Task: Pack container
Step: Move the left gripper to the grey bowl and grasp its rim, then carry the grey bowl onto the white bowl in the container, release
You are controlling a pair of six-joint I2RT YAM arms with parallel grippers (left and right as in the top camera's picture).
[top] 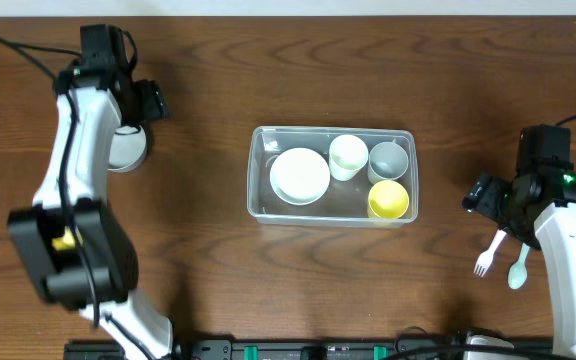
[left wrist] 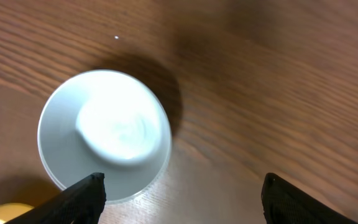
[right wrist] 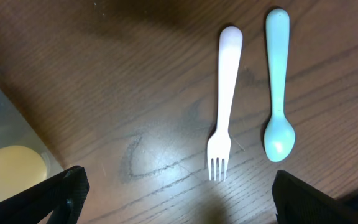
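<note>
Next, my left gripper grabs the pale grey bowl by its rim [top: 145, 152] [left wrist: 163, 163]. This keeps the bowl upright with its base free to nest in the container's white bowl.
The clear container [top: 256, 190] sits mid-table and holds a white bowl [top: 300, 175], a white cup [top: 348, 157], a grey cup [top: 388, 160] and a yellow cup [top: 388, 200]. At the far left, my left gripper [top: 140, 118] hovers by a pale grey bowl [top: 126, 148]. In the left wrist view that bowl [left wrist: 104, 134] stands upright on the wood and the left gripper [left wrist: 182, 183] is open and empty, with one fingertip over the bowl's rim. My right gripper [right wrist: 179, 186] is open and empty above bare wood, just short of a white fork [right wrist: 224, 106] and a pale blue spoon [right wrist: 278, 87].
The fork [top: 488, 255] and spoon [top: 518, 268] lie side by side at the right, near the front edge. A corner of the container [right wrist: 23, 134] with the yellow cup [right wrist: 8, 168] inside shows at the left of the right wrist view.
</note>
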